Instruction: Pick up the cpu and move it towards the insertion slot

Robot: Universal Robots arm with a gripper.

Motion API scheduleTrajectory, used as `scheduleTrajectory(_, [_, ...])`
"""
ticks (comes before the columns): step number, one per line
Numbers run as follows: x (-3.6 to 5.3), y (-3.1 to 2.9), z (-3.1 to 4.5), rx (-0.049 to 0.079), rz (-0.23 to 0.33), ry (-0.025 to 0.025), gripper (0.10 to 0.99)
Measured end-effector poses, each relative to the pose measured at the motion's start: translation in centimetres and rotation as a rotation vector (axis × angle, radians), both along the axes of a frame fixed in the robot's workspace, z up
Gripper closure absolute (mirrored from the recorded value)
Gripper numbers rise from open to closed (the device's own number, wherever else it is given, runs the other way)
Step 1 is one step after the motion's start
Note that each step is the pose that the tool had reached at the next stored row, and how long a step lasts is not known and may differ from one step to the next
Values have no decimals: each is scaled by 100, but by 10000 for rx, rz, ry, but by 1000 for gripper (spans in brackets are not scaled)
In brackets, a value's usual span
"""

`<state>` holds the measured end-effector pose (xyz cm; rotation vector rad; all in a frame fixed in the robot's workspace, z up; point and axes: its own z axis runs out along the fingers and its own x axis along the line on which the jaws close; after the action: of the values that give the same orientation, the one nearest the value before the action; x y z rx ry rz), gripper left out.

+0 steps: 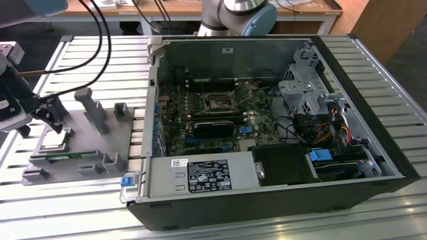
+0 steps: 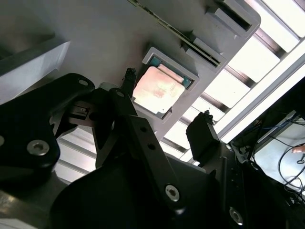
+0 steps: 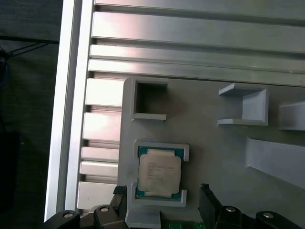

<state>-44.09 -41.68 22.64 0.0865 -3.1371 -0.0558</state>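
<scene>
My gripper needs to move down before it closes on the CPU, because its fingers are above the silvery CPU (image 3: 160, 173) in its grey holder.
The cpu (image 1: 55, 146) lies flat in its square nest on the grey fixture plate (image 1: 100, 150), at the exterior view's left. Its silvery top with a green rim shows in both wrist views (image 2: 159, 90) (image 3: 159, 172). My gripper (image 1: 48, 125) hangs just above it, open, with one black fingertip (image 3: 119, 192) on each side of the chip and a gap to it. In the second wrist view the gripper (image 2: 167, 102) straddles the cpu the same way. The insertion slot (image 1: 218, 104), a shiny metal frame with a dark centre, sits on the motherboard inside the open computer case.
Grey posts and brackets (image 1: 93, 110) stand up from the fixture plate beside my gripper. A thin green memory stick (image 1: 63, 156) lies along the plate's near edge. The case wall (image 1: 152, 100) rises between the fixture and the motherboard. Black cables (image 1: 100, 45) hang above the ribbed metal table.
</scene>
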Motion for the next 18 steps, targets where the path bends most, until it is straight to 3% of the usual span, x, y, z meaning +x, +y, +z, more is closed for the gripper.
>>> scheduleTrajectory(12, [0,0,-166,7,0,0,380])
scheduleTrajectory(14, [0,0,-195,6,0,0,369])
scheduleTrajectory(15, [0,0,-207,6,0,0,310])
scheduleTrajectory(18, [0,15,-242,7,-34,0,310])
